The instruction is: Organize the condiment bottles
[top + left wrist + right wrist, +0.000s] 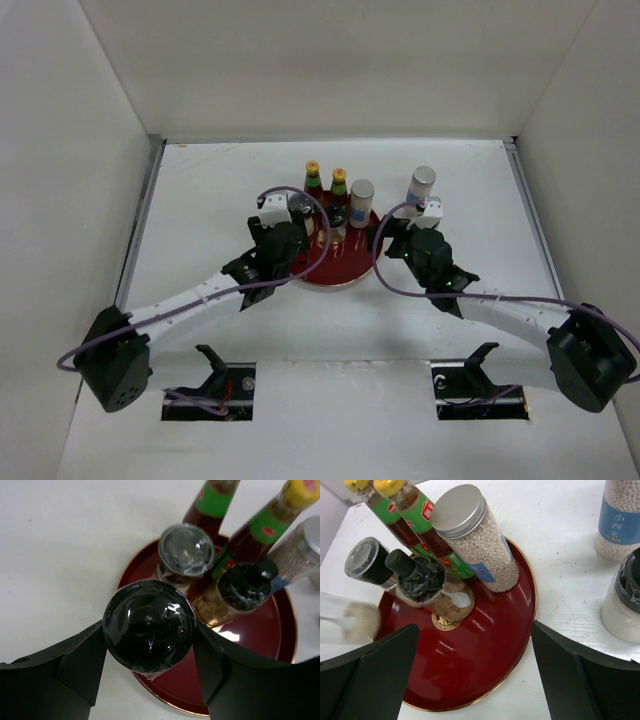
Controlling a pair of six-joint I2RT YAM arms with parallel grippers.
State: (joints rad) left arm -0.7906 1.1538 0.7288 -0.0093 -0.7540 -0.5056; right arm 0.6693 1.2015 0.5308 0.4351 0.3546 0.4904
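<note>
The short jar would fall onto the tray's rim if I opened now. My left gripper should keep holding the short jar and first lower it about 6 cm and move it about 2 cm to the right, to the tray's bottom, then let go.
My left gripper (148, 650) is shut on a short jar with a glossy dark lid (148, 624), held over the left rim of the round red tray (250, 640). On the tray stand two yellow-capped sauce bottles (427, 520), a silver-capped shaker (475, 540), a clear-lidded jar (370, 562) and a black-lidded jar (422, 582). My right gripper (475, 672) is open and empty over the tray's right half. A second shaker (622, 515) and a white-filled jar (622, 605) stand on the table right of the tray.
White walls close in the table on the left, back and right. In the top view the tray (345, 268) sits mid-table between both arms, with the off-tray shaker (423, 185) behind my right gripper (412, 228).
</note>
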